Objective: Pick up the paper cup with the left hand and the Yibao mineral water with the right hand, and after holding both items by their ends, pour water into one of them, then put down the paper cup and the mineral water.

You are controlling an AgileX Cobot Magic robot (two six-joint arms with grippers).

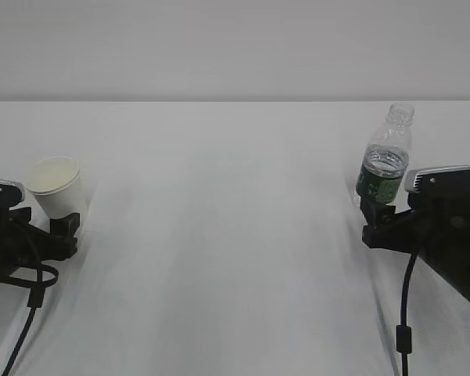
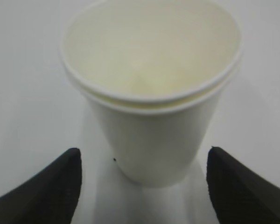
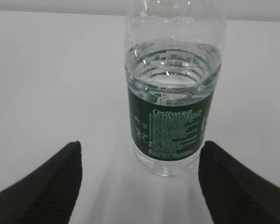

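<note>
Next, my left gripper grabs the paper cup by its narrower lower body, since the cup flares to a rim broader than the gap between my fingers.
The white paper cup stands upright at the table's left side, and its cream inside looks empty in the left wrist view. My left gripper is open, with its fingertips to either side of the cup's base and not touching it. The Yibao mineral water stands uncapped at the right, with water to just above its green label. My right gripper is open. The bottle's base sits between its fingertips, closer to the right one, with no contact.
The white table runs back to a pale wall. Black cables hang from both wrists near the front edge. Nothing else stands on the table in view.
</note>
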